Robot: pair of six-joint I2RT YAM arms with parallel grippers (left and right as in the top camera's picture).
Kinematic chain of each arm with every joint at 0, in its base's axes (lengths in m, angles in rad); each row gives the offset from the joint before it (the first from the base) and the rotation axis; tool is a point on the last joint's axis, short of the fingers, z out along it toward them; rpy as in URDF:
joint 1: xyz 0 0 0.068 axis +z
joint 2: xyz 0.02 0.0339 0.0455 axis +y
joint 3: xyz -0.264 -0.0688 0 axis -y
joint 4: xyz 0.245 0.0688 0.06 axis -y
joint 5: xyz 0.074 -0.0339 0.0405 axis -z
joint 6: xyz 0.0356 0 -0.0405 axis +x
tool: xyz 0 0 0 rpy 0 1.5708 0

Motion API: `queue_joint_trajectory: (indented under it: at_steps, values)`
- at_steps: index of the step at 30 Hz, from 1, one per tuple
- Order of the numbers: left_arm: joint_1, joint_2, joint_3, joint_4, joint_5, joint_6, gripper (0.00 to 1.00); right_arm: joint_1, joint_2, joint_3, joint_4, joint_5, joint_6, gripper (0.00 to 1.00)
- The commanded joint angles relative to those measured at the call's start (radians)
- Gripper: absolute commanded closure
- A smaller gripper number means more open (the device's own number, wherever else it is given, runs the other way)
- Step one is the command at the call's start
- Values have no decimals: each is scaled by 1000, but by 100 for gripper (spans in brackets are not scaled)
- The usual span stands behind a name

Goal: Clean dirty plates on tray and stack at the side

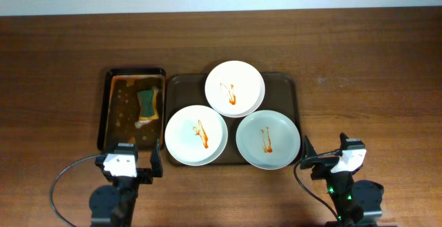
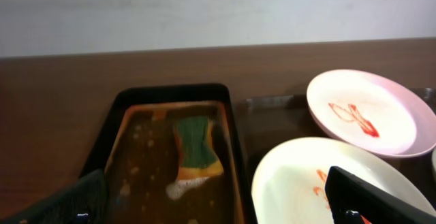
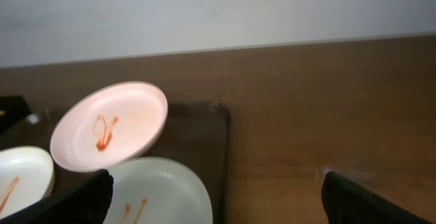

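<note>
I will next pick up the green and yellow sponge across its middle [image 1: 147, 104] [image 2: 195, 146] by the long sides with my left gripper, so its bottom stays free to wipe plates.
Three plates with red sauce smears lie on a dark brown tray [image 1: 286, 83]: a white one at the back [image 1: 235, 88], a cream one front left [image 1: 196, 134], a pale green one front right [image 1: 268, 140]. A green and yellow sponge [image 1: 148, 103] lies in a small black tray of brownish water [image 1: 114, 82] to the left. My left gripper [image 1: 135, 163] is open and empty at the table's front, just before the water tray. My right gripper [image 1: 324, 159] is open and empty at the front right, near the big tray's corner.
The bare wooden table [image 1: 373, 68] runs wide to the right and left of the trays. A pale wall runs behind its far edge. Cables loop from both grippers' wrists at the front edge.
</note>
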Motion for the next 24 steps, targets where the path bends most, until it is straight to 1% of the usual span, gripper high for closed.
queue_joint_trajectory:
  at_steps: [1, 2, 4, 7, 9, 11, 14, 16, 18, 21, 24]
  values:
    - [-4, 162, 153, -51, 3, -18, 0, 5, 97, 131, -48, 25, 35, 2]
    - [-4, 192, 175, -58, 3, -18, 0, 5, 128, 160, -70, 25, 35, 1]
    - [-4, 313, 266, -88, 3, -18, 0, 5, 217, 235, -131, 24, 35, 2]
    - [-4, 498, 407, -177, 3, -18, 0, 5, 379, 359, -213, 8, 34, 2]
    - [-4, 630, 513, -259, 4, -18, 0, 5, 510, 461, -284, -15, 34, 2]
    - [-4, 805, 671, -392, 5, -18, 0, 5, 674, 591, -392, -23, 29, 2]
    - [-4, 959, 834, -540, 6, -18, 0, 5, 849, 744, -525, -24, 11, 2]
    - [-4, 1041, 924, -629, 20, -18, 0, 5, 963, 845, -609, -29, 12, 2]
    - [-4, 1093, 964, -672, 37, -19, 0, 5, 1054, 917, -663, -102, 12, 2]
    - [-4, 1113, 964, -670, 67, -19, 0, 5, 1138, 958, -666, -224, 12, 2]
    - [-4, 1114, 964, -634, 54, -19, 0, 5, 1173, 958, -654, -274, 12, 2]
